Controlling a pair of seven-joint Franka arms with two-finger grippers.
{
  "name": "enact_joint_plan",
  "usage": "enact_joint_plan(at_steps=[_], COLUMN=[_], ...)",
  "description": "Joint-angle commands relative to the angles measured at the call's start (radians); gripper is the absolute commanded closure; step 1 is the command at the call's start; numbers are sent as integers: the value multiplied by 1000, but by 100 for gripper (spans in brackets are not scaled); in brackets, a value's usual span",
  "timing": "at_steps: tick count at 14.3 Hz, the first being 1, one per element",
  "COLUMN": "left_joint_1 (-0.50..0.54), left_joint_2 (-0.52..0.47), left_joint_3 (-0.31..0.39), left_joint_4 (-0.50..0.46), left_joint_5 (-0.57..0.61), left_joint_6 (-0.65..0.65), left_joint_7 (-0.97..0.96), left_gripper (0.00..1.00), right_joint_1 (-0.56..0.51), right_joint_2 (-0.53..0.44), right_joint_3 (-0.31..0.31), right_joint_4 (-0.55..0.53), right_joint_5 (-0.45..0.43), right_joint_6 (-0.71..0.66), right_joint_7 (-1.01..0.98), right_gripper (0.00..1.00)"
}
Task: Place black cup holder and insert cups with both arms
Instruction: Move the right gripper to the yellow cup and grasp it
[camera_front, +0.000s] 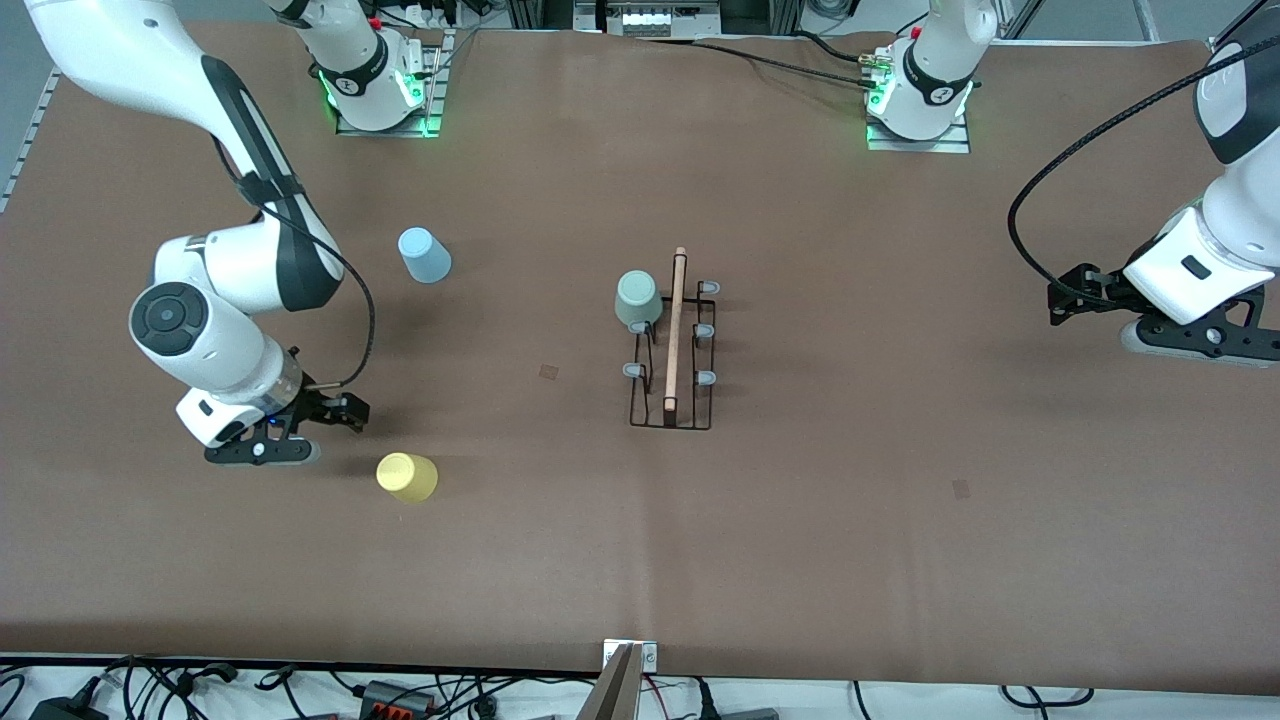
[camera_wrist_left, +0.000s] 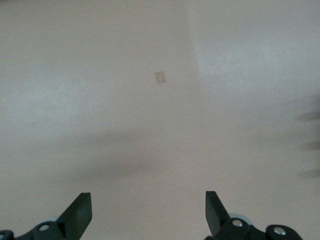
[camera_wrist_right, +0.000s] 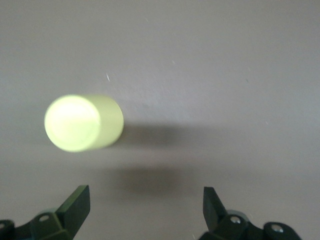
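My right gripper picks up the yellow cup by its round side (camera_front: 420, 479) next, to insert the yellow cup into the black cup holder (camera_front: 672, 345).
The black cup holder (camera_front: 672, 345) stands mid-table, its wooden handle running toward the front camera. A grey-green cup (camera_front: 637, 300) sits upside down over a peg at the holder's end farther from the camera, on the right arm's side of the handle. Toward the right arm's end of the table are a light blue cup (camera_front: 424, 255) and, nearer the camera, a yellow cup (camera_front: 407, 477) (camera_wrist_right: 84, 123). My right gripper (camera_front: 348, 411) (camera_wrist_right: 146, 200) hangs open and empty just beside the yellow cup. My left gripper (camera_front: 1062, 300) (camera_wrist_left: 148, 205) is open and empty over bare table at the left arm's end.
Both arm bases (camera_front: 380, 90) (camera_front: 918, 100) stand along the table edge farthest from the camera. Small tape marks (camera_front: 549, 371) (camera_front: 960, 488) (camera_wrist_left: 160, 77) lie on the brown tabletop. Cables and a metal bracket (camera_front: 630, 660) line the edge nearest the camera.
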Motion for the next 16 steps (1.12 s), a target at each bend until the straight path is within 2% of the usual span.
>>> enact_joint_plan(at_steps=[1, 10, 12, 16], left_joint_1=[6, 6, 6, 4], left_joint_2=[8, 8, 8, 8], left_joint_3=[-9, -9, -11, -11], left_joint_4=[25, 44, 44, 54], left_joint_5=[-13, -13, -13, -13], left_joint_6=[-22, -22, -22, -22], left_joint_7=[-7, -7, -7, -7], left_gripper=[0, 0, 0, 0], right_joint_1=[20, 80, 87, 94], right_joint_2=[30, 160, 185, 208], right_joint_3=[14, 0, -20, -41], right_joint_4=[12, 17, 17, 17], right_joint_5=[-11, -19, -22, -24], right_joint_6=[99, 325, 392, 445], right_joint_7=[3, 0, -6, -11], right_gripper=[0, 0, 0, 0])
